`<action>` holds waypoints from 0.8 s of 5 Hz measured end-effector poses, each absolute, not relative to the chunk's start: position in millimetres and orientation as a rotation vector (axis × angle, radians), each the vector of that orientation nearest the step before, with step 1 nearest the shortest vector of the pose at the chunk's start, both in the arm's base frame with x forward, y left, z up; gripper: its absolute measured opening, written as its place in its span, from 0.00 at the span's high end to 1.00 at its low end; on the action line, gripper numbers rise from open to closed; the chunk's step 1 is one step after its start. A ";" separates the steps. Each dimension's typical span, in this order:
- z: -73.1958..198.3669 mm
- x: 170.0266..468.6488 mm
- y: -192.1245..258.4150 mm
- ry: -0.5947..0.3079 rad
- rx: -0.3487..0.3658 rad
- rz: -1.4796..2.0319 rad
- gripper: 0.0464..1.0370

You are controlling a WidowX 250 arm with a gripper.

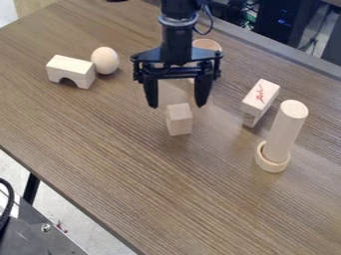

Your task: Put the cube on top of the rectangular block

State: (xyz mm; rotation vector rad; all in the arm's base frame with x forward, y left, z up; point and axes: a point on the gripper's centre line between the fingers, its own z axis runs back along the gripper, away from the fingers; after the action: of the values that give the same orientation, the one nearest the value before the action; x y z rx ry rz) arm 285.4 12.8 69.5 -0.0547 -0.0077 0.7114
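My gripper grabs the pale wooden cube (179, 119) by its opposite sides next, to set it on top of the rectangular block.
My gripper (177, 105) hangs at the upper middle, its two fingers wide apart and pointing down. A small pale wooden cube (179, 119) stands on the table just below and in front of the fingertips, with nothing gripping it. To the right lies a rectangular wooden block (260, 95) with red marks on its top, set at a slant and apart from the cube. A pale patch shows between the fingers behind the cube; I cannot tell what it is.
A wooden cylinder (287, 129) leans in a round ring (272, 158) at the right. An arch block (71, 70) and a wooden ball (105, 60) sit at the upper left. Behind the gripper is a partly hidden round wooden piece (207, 45). The table's near edge runs diagonally at lower left.
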 end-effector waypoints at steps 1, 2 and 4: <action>66.5 286.0 12.8 0.003 -0.067 0.707 0.04; 53.9 286.8 10.3 0.036 -0.092 0.703 0.04; 44.9 285.5 5.5 0.064 -0.128 0.701 0.04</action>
State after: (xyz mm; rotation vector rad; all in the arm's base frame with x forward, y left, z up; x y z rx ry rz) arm 285.5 5.5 44.9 -0.1276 0.0636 0.7006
